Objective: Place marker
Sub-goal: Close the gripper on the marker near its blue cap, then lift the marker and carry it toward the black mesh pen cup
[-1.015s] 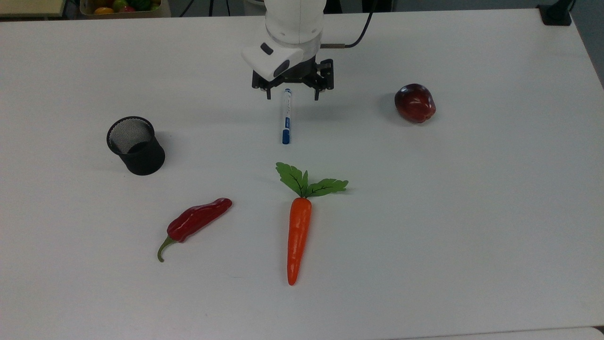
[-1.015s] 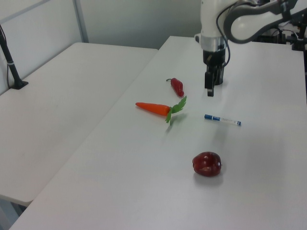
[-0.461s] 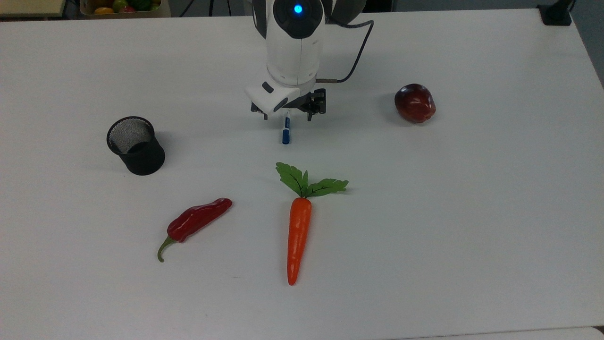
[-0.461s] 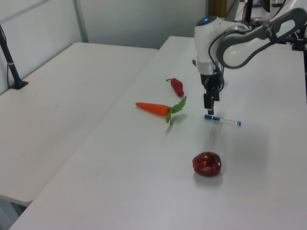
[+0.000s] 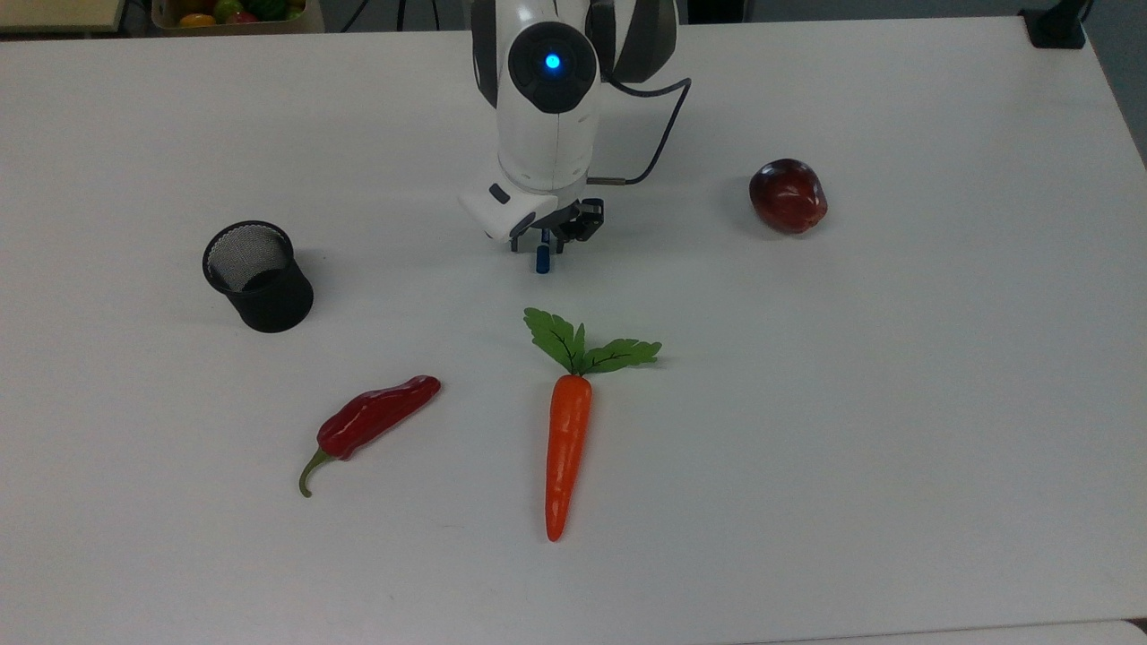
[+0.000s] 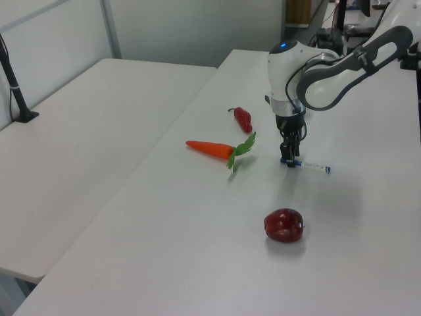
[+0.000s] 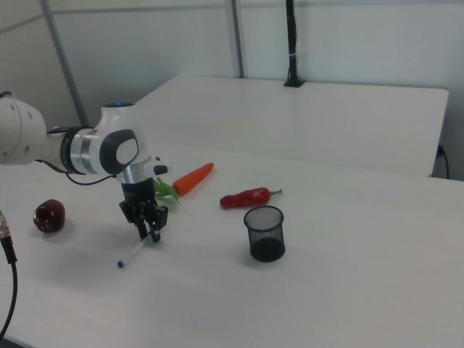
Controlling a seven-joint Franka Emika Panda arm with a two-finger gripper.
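Note:
The gripper grabs the marker's blue cap end (image 6: 284,160) next, to leave the marker's plain end (image 6: 326,169) free to enter the mesh cup.
The marker (image 6: 313,166) lies flat on the white table, a slim white pen with a blue cap. In the top view the arm hides all of it except the blue cap end (image 5: 541,262); in the right view the marker (image 7: 133,254) slants down to the right view's left. My gripper (image 5: 540,243) is down at table height over the cap end, open, with one finger on each side of the marker. The left view shows the gripper (image 6: 290,160) at the marker's blue end, and the right view shows the gripper (image 7: 151,233) astride its upper end.
A black mesh cup (image 5: 258,278) stands at the top view's left. A red chilli (image 5: 372,421) and a carrot (image 5: 566,439) lie nearer the front edge, and a dark red apple (image 5: 789,195) sits to the right. A fruit box (image 5: 228,11) is beyond the far edge.
The gripper has dropped nearly straight down to the table over the marker's blue cap end. Its fingers stand closer together. The marker has not moved.

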